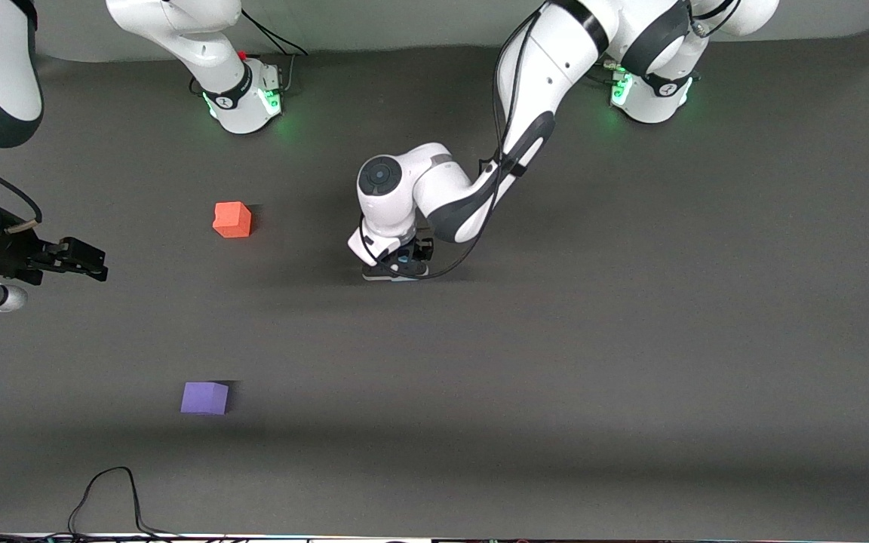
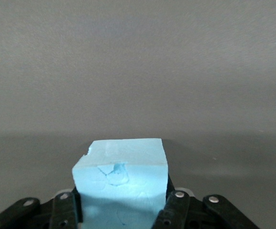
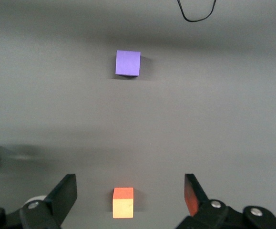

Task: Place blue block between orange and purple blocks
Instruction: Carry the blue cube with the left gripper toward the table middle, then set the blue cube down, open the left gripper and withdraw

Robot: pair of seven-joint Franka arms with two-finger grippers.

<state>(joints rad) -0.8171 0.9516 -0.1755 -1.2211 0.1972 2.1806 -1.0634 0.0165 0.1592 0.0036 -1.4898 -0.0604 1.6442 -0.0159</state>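
Observation:
My left gripper opens next, since the light blue block (image 2: 121,167) is low on the dark mat, off to one side of the orange and purple blocks, and would stand.
My left gripper (image 1: 398,268) is low over the middle of the dark mat, shut on the light blue block (image 2: 121,167), whose sides sit between the two black fingers (image 2: 175,205). Only a sliver of the blue block (image 1: 405,260) shows under the hand in the front view. The orange block (image 1: 232,219) rests on the mat toward the right arm's end. The purple block (image 1: 204,397) lies nearer the front camera than the orange one. My right gripper (image 1: 91,262) hangs open in the air at the right arm's end; its wrist view looks down on the orange block (image 3: 123,202) and the purple block (image 3: 127,63).
A black cable (image 1: 106,494) loops on the mat at the edge nearest the front camera, close to the purple block, and the same cable (image 3: 197,12) appears in the right wrist view. Both arm bases (image 1: 242,98) stand along the edge farthest from that camera.

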